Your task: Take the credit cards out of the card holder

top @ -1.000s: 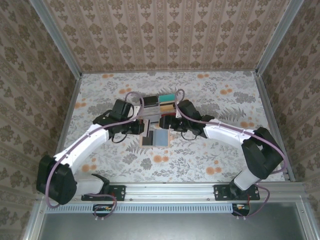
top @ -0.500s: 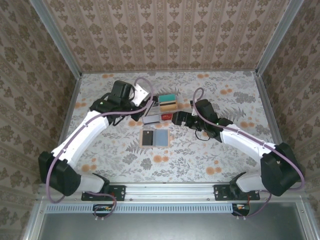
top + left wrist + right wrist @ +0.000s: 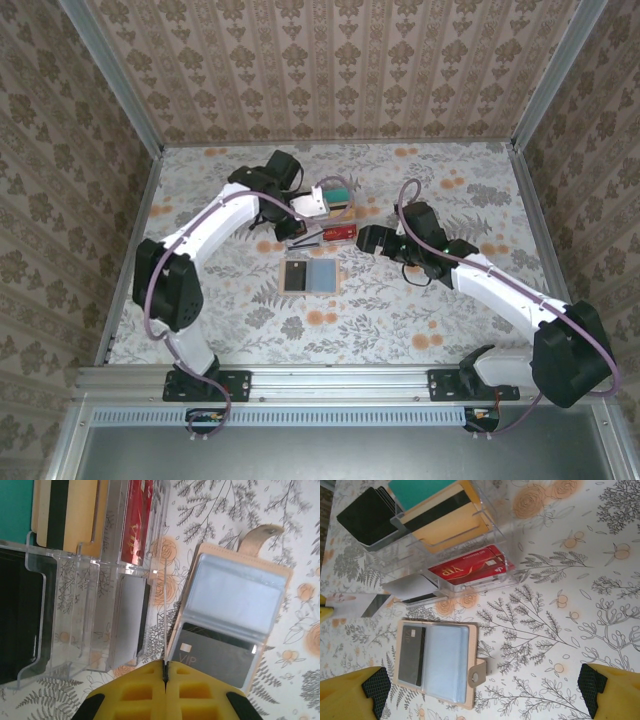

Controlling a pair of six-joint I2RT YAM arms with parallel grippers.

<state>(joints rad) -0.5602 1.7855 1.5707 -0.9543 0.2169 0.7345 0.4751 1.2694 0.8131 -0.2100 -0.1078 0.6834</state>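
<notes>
The grey card is hanging between the clear tray and the card holder, beside its section of the tray. It would miss if the left gripper opened now, so the robot needs to first move it about 5 cm outward and about 6 cm down.
The tan card holder [image 3: 308, 275] lies spread open on the table, also seen at the right of the left wrist view [image 3: 235, 600] and low in the right wrist view [image 3: 440, 660]. One dark credit card marked VIP [image 3: 215, 652] sits in its left pocket [image 3: 412, 650]. My left gripper [image 3: 300, 208] hovers over the near side of the clear tray. Its jaws [image 3: 165, 664] are shut on a thin grey credit card seen edge-on [image 3: 164, 620]; that card also shows flat at the left of the right wrist view [image 3: 362, 605]. My right gripper [image 3: 368, 238] stands open and empty to the right of the holder [image 3: 484, 690].
A clear plastic compartment tray [image 3: 322, 215] stands just behind the holder. It holds a black card [image 3: 367, 515], a teal one [image 3: 420, 491], an orange one with a black stripe [image 3: 445, 522], a red VIP card [image 3: 470, 570] and a grey one [image 3: 407, 587]. Metal rails edge the flowered table [image 3: 450, 300].
Both grippers have left the holder. The left arm swung back to the tray with the grey card in its jaws. The right arm drew off to the right and opened wide.
</notes>
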